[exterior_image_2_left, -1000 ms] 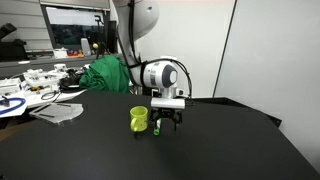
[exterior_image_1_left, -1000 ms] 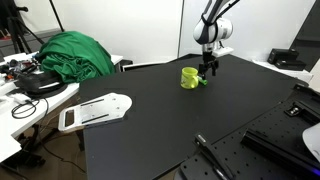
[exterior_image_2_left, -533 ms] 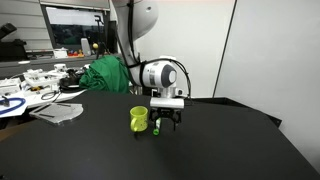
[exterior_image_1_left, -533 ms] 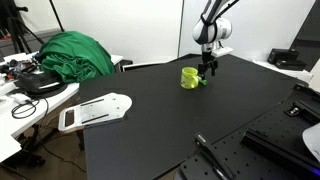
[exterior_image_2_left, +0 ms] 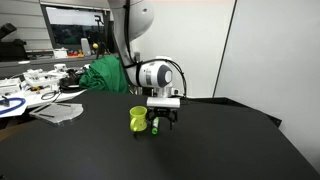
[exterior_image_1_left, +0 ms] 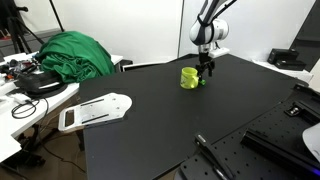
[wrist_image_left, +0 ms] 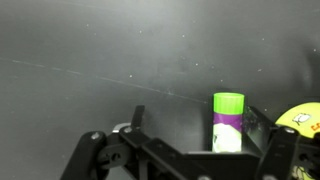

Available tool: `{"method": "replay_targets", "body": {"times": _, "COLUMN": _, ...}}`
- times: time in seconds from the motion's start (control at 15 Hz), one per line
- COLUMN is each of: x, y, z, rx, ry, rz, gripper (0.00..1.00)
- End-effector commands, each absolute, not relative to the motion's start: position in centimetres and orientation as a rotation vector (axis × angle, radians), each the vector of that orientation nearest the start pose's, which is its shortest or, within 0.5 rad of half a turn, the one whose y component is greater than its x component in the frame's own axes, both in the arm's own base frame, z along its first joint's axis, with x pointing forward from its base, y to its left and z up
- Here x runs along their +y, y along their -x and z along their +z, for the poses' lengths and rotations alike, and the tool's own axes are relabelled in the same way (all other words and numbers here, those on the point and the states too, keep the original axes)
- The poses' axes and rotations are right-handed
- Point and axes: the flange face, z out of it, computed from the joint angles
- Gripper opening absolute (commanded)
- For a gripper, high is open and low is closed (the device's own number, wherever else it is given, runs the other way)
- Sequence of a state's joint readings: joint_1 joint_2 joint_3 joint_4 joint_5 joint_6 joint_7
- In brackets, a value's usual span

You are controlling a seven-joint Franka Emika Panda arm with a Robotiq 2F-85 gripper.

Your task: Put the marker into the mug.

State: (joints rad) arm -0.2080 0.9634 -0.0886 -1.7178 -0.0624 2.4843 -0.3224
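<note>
The marker (exterior_image_1_left: 202, 81) (wrist_image_left: 227, 122) is between the robot's fingers, nearer the finger on the mug's side, so the gripper needs to close on it and would hold it by closing now.
The lime-green mug (exterior_image_1_left: 189, 77) stands on the black table; it also shows in an exterior view (exterior_image_2_left: 138, 120) and at the right edge of the wrist view (wrist_image_left: 305, 117). The marker (wrist_image_left: 227, 122) has a green cap, a purple band and a white body, and it rests on the table right beside the mug (exterior_image_2_left: 156, 129). My gripper (wrist_image_left: 194, 118) is open and low over the table (exterior_image_2_left: 163, 122) (exterior_image_1_left: 205, 72). Its fingers straddle the marker, which sits close to the right finger (wrist_image_left: 251, 120). I cannot tell whether that finger touches it.
A heap of green cloth (exterior_image_1_left: 72, 54) lies at the table's far corner (exterior_image_2_left: 105, 75). A silver flat device (exterior_image_1_left: 93, 111) lies near the table's left edge. Cluttered benches with cables (exterior_image_2_left: 30, 88) stand beyond the table. Black rails and gear (exterior_image_1_left: 270, 140) sit at the near right.
My gripper has shifted slightly toward the mug. The marker and the mug have not moved.
</note>
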Motion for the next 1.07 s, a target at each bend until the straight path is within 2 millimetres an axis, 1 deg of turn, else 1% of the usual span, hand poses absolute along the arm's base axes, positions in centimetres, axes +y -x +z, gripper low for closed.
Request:
{"method": "replay_targets", "body": {"times": 0.0, "x": -17.8, "y": -59.5, "z": 1.3, "rx": -0.147, "ry": 3.177, "rz": 0.347, "gripper": 1.0}}
{"method": "replay_targets", "body": {"times": 0.2, "x": -18.0, "y": -59.3, "z": 1.1, "rx": -0.146, "ry": 3.177, "rz": 0.354, "gripper": 1.0}}
{"method": "replay_targets", "body": {"times": 0.27, "x": -18.0, "y": -59.4, "z": 1.1, "rx": -0.147, "ry": 3.178, "rz": 0.352, "gripper": 0.75}}
{"method": "replay_targets", "body": {"times": 0.33, "x": -18.1, "y": -59.4, "z": 1.1, "rx": -0.146, "ry": 3.178, "rz": 0.349, "gripper": 0.74}}
{"method": "replay_targets", "body": {"times": 0.53, "x": -18.2, "y": -59.4, "z": 1.1, "rx": -0.142, "ry": 3.179, "rz": 0.345, "gripper": 0.51}}
{"method": "replay_targets", "body": {"times": 0.87, "x": -18.6, "y": -59.3, "z": 1.2, "rx": -0.13, "ry": 3.176, "rz": 0.345, "gripper": 0.19}}
{"method": "replay_targets", "body": {"times": 0.93, "x": -18.8, "y": -59.3, "z": 1.3, "rx": -0.129, "ry": 3.176, "rz": 0.342, "gripper": 0.11}}
{"method": "replay_targets", "body": {"times": 1.0, "x": -19.0, "y": -59.3, "z": 1.3, "rx": -0.114, "ry": 3.174, "rz": 0.349, "gripper": 0.06}}
